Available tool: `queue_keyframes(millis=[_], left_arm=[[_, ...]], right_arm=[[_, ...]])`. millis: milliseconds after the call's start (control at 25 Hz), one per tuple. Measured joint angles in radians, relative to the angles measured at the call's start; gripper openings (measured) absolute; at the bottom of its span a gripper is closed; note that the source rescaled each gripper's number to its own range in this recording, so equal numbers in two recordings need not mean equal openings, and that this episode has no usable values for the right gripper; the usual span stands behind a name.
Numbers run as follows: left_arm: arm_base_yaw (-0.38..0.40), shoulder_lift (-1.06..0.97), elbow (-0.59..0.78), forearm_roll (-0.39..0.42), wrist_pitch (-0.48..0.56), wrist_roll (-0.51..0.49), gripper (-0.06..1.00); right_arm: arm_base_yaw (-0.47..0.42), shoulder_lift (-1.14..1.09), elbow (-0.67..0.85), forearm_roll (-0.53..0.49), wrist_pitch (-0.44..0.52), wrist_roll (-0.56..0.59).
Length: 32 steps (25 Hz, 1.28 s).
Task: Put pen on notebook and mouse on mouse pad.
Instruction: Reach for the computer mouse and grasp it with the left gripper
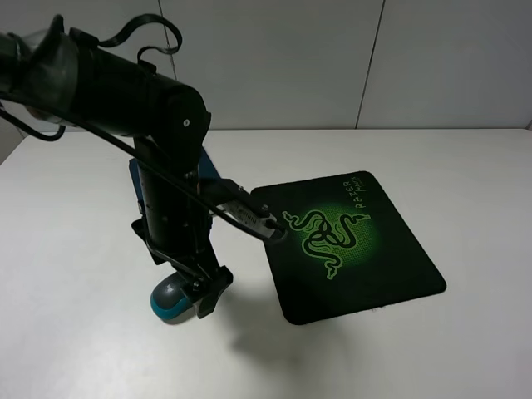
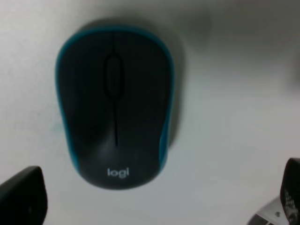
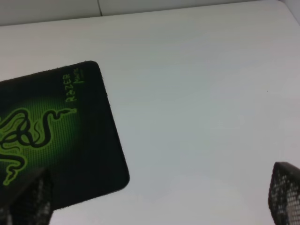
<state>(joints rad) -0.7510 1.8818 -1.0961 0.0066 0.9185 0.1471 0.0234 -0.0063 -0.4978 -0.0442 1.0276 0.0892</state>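
Observation:
Bare white table shows between my left gripper's fingers and the mouse's rear end [image 2: 118,176], so closing now would miss the mouse, and the gripper needs to first move down about 4 cm.
The mouse [image 2: 115,105], dark grey with teal sides, lies on the white table; in the high view the mouse [image 1: 169,302] sits at the lower left, off the pad. My left gripper [image 1: 198,291] stands open directly over it, and its two black fingertips [image 2: 21,199] are still too high above the mouse to hold it. The black mouse pad [image 1: 391,249] with the green snake emblem lies to the right, bare. Only a blue edge of the notebook [image 1: 211,171] shows behind the left arm. The pen is hidden. My right gripper [image 3: 157,199] is open over the table beside the mouse pad [image 3: 89,140].
The left arm's bulk covers the table's left middle in the high view. The white table [image 1: 432,158] runs back to a grey wall. The right arm is outside the high view.

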Motion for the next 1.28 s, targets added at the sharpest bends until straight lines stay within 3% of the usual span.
queue_keyframes(millis=[560,1080,1280], left_arm=[[0.000,-0.001,0.182,0.033,-0.339,0.026,1.00],[0.000,-0.001,0.254,0.064,-0.516,0.017,1.00],[0.000,-0.008,0.271,0.064,-0.536,-0.019,0.99]], right_arm=[[0.000,0.000,0.000,0.000,0.000,0.000],[0.000,0.000,0.000,0.000,0.000,0.000],[0.000,0.000,0.000,0.000,0.000,0.000]])
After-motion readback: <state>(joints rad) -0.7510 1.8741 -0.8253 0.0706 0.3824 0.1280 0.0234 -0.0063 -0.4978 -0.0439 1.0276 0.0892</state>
